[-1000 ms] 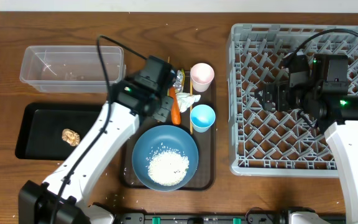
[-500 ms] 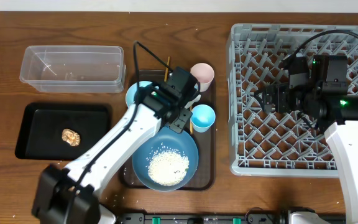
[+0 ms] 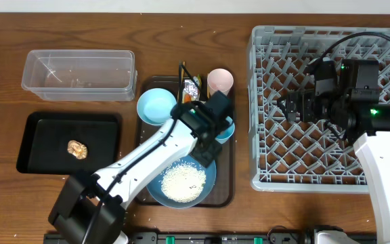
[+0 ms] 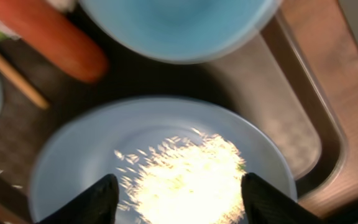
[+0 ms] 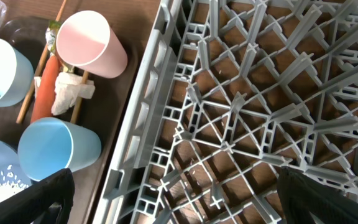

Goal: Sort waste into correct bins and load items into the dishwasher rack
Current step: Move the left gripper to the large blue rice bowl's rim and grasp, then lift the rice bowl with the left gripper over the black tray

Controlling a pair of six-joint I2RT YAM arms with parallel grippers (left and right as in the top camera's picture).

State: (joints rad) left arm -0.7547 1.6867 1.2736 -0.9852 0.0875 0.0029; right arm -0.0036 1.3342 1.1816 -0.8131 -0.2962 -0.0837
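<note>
The large blue bowl's rim is outside my left gripper's fingers, which straddle the rice, so closing now would miss. The gripper should move about 8 cm down and about 6 cm back toward my base, to the rim, before it closes.
My left gripper is open and empty, low over the large blue bowl holding white rice; its fingers straddle the rice. The light-blue cup and orange carrot lie just beyond. The small light-blue bowl, pale pink cup, wrappers and chopsticks sit further back. The white tissue lies by the pink cup. My right gripper is open and empty above the grey dishwasher rack.
The dishes stand on a dark brown serving tray. At the left, the clear tub is behind the black tray, which holds the brownish scrap. Loose rice grains dot the table by the serving tray's front.
My left arm has swung right and forward across the serving tray, from its back left to over the large bowl, uncovering the small light-blue bowl. The right arm has stayed still.
</note>
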